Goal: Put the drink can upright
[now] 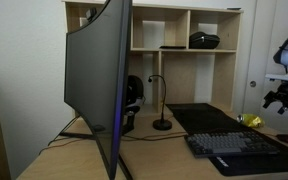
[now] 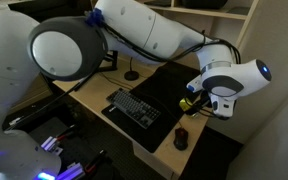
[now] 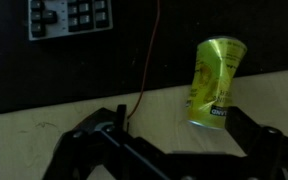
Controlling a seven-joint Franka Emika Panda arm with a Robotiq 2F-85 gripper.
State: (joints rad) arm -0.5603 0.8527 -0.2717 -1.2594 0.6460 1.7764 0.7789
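I will grab the lying drink can (image 3: pixel 214 85) across its sides, near the can's end away from the black mat. The can's end on the mat side stays free for the can to stand on.
The drink can (image 3: pixel 214 85) is a small, dented yellow can partly on the wooden desk, lying across the edge of the black desk mat (image 3: pixel 74 70). In an exterior view it is a low yellow shape (image 1: pixel 252 120) that looks to lie on its side. It also shows next to the fingers in the exterior view (image 2: pixel 188 103). My gripper (image 3: pixel 179 150) is open and empty, with its fingers spread wide. It hovers just above the can, whose near end sits close to the right-hand finger. The gripper also shows in both exterior views (image 1: pixel 282 96) (image 2: pixel 200 104).
A black keyboard (image 2: pixel 134 107) lies on the black mat, and it also shows in the other exterior view (image 1: pixel 234 143). A dark mouse (image 2: pixel 181 138) sits near the desk's edge. A large curved monitor (image 1: pixel 99 80), a small gooseneck microphone (image 1: pixel 162 105) and a wooden shelf (image 1: pixel 184 40) stand behind. A thin red cable (image 3: pixel 149 60) runs over the mat.
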